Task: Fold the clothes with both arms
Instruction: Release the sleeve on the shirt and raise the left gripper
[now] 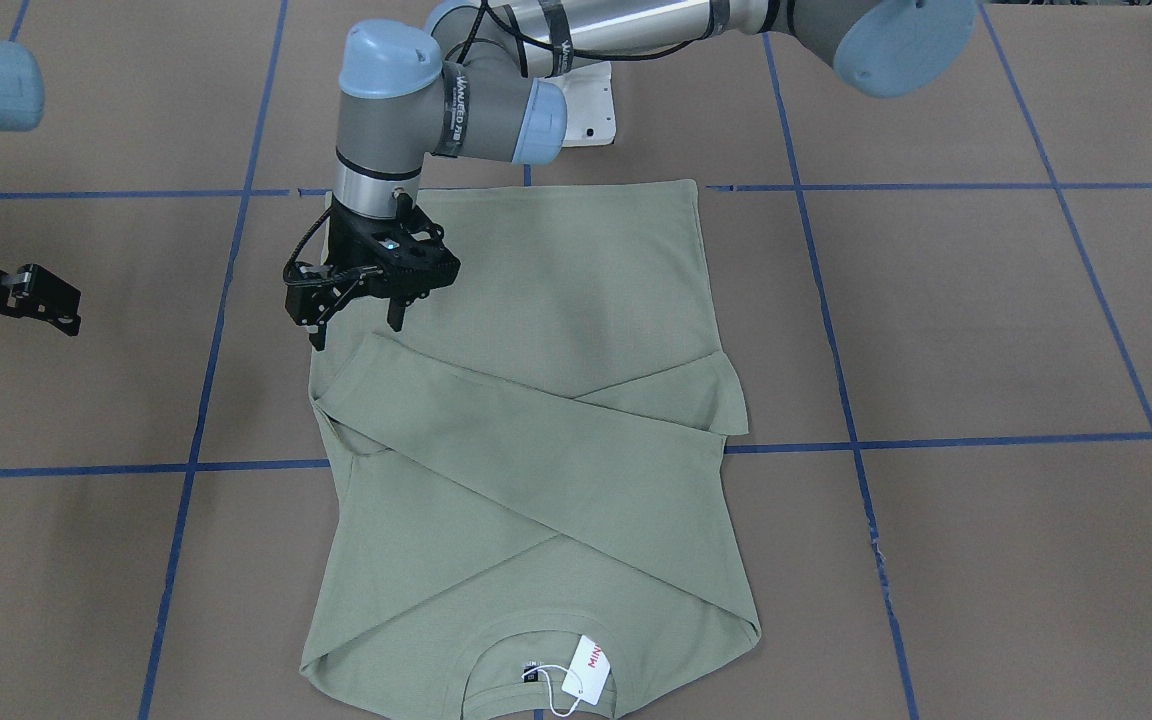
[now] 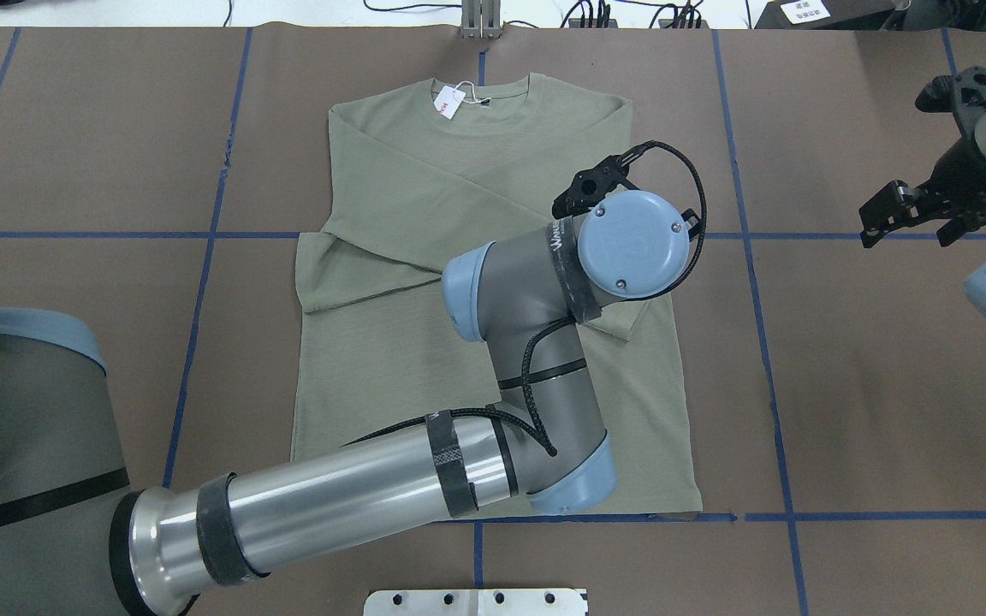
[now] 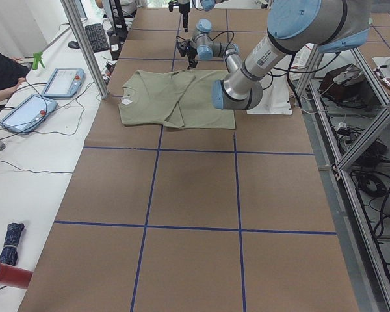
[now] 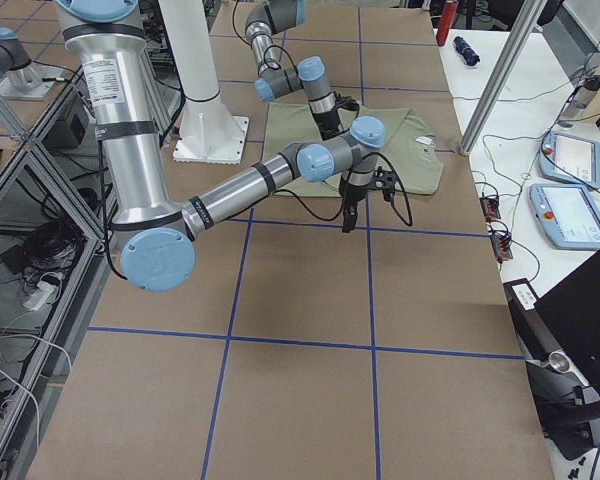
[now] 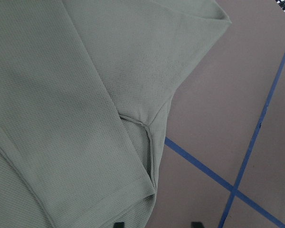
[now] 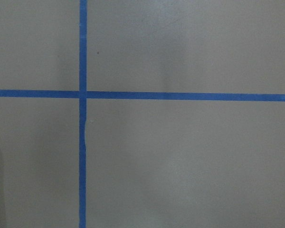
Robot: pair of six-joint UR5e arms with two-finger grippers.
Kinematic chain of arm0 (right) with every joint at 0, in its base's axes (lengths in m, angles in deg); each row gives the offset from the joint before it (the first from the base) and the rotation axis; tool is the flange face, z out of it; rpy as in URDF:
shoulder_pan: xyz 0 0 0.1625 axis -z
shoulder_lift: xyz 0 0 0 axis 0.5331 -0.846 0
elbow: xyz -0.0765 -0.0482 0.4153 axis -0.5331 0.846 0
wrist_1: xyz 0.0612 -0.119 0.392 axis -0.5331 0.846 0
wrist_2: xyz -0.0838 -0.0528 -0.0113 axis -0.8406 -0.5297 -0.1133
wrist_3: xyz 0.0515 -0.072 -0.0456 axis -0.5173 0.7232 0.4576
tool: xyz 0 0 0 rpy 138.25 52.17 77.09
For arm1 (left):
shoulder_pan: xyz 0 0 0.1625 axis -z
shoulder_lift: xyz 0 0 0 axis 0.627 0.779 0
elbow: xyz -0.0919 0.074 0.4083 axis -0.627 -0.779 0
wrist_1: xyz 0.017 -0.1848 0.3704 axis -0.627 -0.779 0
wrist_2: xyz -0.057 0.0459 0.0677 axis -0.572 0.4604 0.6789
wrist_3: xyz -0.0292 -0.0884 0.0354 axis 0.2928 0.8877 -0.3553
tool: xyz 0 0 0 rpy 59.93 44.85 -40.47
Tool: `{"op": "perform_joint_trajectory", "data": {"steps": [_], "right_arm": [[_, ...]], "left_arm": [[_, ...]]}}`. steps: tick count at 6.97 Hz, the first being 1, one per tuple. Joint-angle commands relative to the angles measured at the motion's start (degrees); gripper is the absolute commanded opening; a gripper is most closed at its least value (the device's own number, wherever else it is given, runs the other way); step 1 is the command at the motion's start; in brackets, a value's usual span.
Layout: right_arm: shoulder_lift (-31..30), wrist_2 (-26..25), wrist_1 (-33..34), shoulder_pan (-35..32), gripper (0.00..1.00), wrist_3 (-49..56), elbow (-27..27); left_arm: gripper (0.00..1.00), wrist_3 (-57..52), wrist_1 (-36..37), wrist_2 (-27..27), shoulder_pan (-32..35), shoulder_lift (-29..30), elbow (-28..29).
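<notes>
My right gripper should grab the shirt's hem corner next. Then it can fold the shirt's body up toward the shirt's collar (image 1: 500, 684).
The sage-green shirt (image 1: 556, 300) lies flat on the brown table, collar away from the robot, with both long sleeves folded across the chest in an X. A white tag with red lettering (image 1: 586, 665) lies at the collar and also shows in the overhead view (image 2: 448, 101). My left gripper (image 1: 356, 325) is open and empty, hovering just above the shirt's edge on the robot's right side, near a sleeve cuff (image 5: 149, 190). My right gripper (image 2: 912, 218) is open and empty, off the shirt above bare table (image 6: 180, 156).
The table is covered in brown paper with a grid of blue tape lines (image 1: 536, 450). A white pedestal base (image 1: 591, 105) stands at the shirt's hem side. Tablets and cables (image 3: 58, 84) lie on a side bench beyond the collar end.
</notes>
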Motion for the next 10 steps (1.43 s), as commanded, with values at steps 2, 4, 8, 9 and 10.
{"op": "perform_joint_trajectory", "data": {"steps": [2,4,8,9,10], "right_arm": [[-1.29,-0.13,-10.76,4.28,1.00,-13.48,-0.84],[-3.83,-4.75,-17.75,12.52,1.00,-26.14,-3.89],[-4.38,-24.96,-18.03,39.32,1.00,-49.20,-11.82],[-4.64,-25.18,-18.03,41.29,1.00,-49.41,-11.48],[-4.64,-24.83,-17.94,42.27,0.99,-49.41,-10.69]], "left_arm": [[0.99,-12.35,8.59,-2.72,2.31,-11.99,-16.81],[0.99,-22.54,17.13,-4.05,3.45,-21.41,-28.02],[0.99,-34.11,18.58,-5.82,4.69,-42.72,-53.36],[0.99,-34.11,18.49,-5.73,4.51,-42.73,-53.29],[0.99,-34.11,18.49,-5.73,4.51,-42.64,-53.37]]}}
